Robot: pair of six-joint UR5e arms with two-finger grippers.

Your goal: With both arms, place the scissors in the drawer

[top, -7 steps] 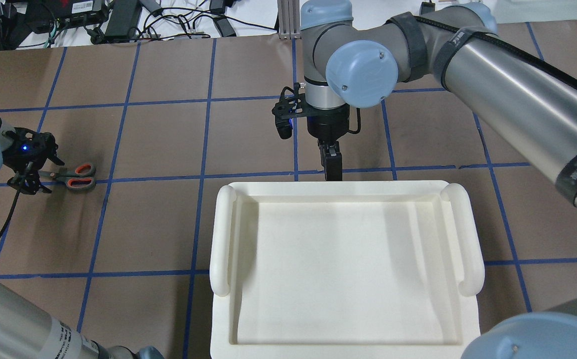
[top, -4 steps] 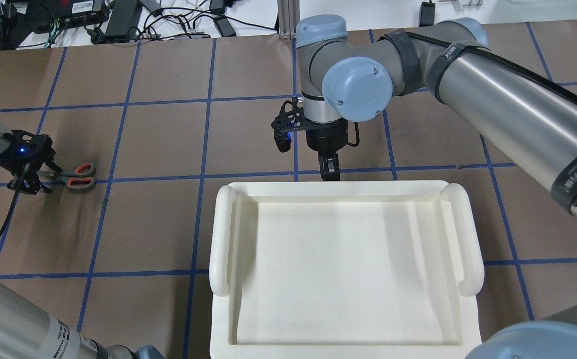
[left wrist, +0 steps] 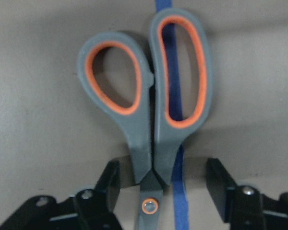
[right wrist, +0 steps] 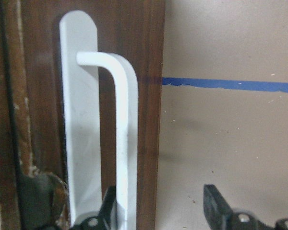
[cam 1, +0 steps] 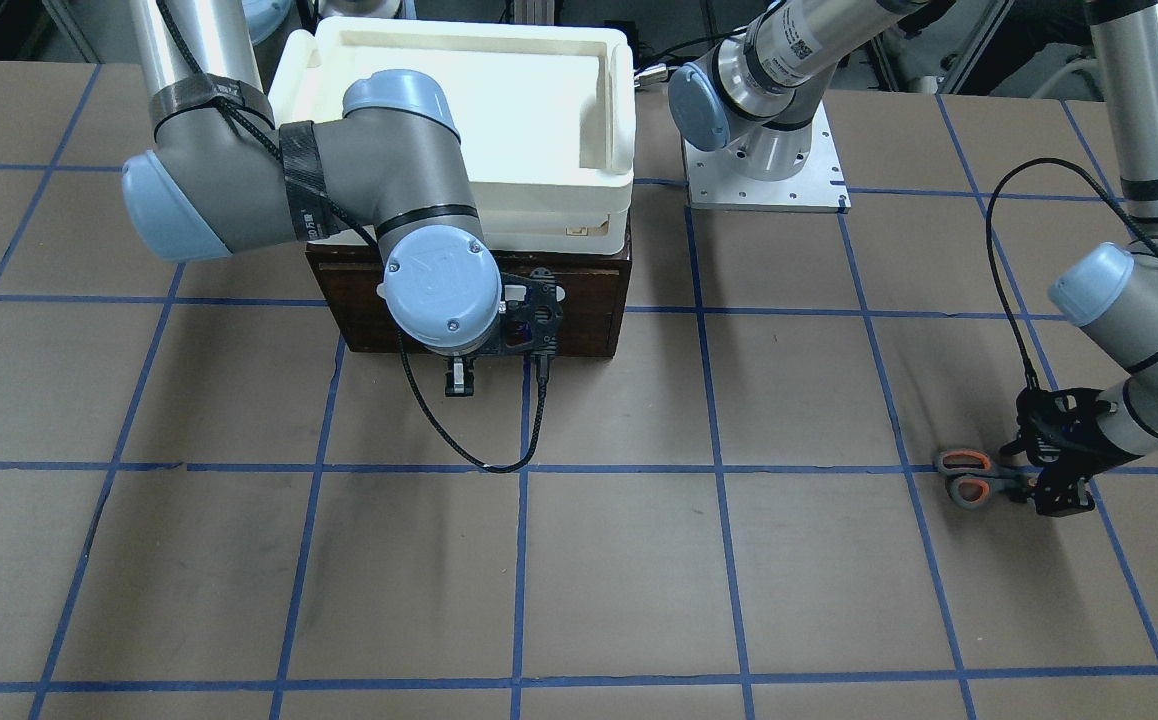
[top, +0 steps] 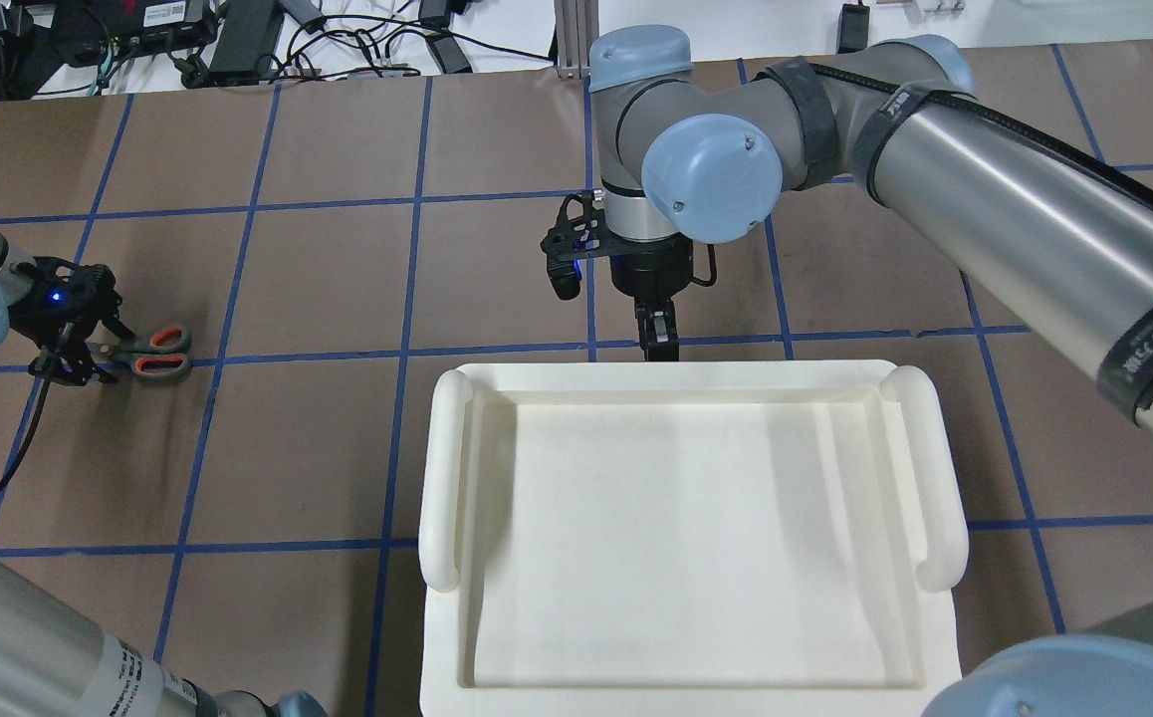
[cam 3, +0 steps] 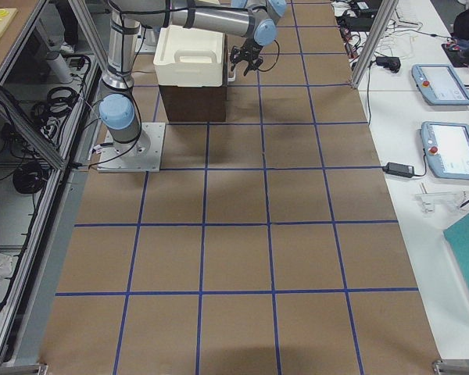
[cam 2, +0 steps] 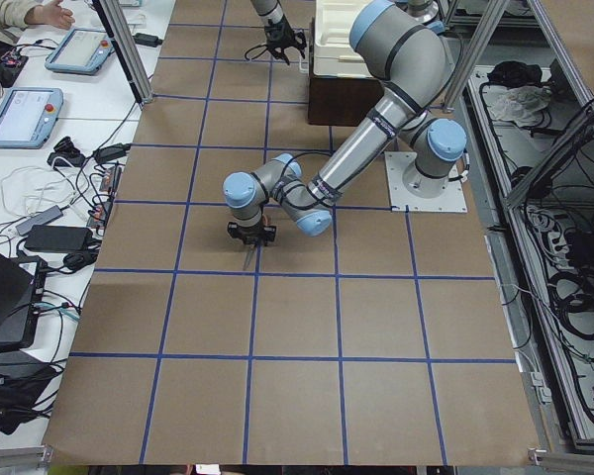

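The left gripper grabs the scissors by the narrow parts of the handles beside the pivot (cam 1: 1007,476) next. The scissors' finger loops spread wider than my open fingers.
The scissors (top: 146,353), grey handles lined orange, lie flat on the table at the left; they also show in the front view (cam 1: 971,478). My left gripper (top: 87,360) is open and straddles them near the pivot; in the left wrist view the scissors (left wrist: 149,120) lie between its fingers (left wrist: 110,178), handles pointing away. The dark brown drawer (cam 1: 589,300) sits shut under the cream tray. My right gripper (top: 658,344) hangs open at the drawer front (right wrist: 149,48); the white bar handle (right wrist: 126,143) lies just inside one finger (right wrist: 108,206).
A cream-white plastic tray (top: 447,468) rests on top of the drawer box. The right arm's cable loops in the air (cam 1: 479,462) before the drawer. The left arm's base plate (cam 1: 764,170) stands beside the box. Cables and power bricks (top: 238,40) lie beyond the far edge.
The right gripper has dropped lower in front of the drawer. The left gripper has shifted slightly toward the scissors' handles. The scissors have not moved.
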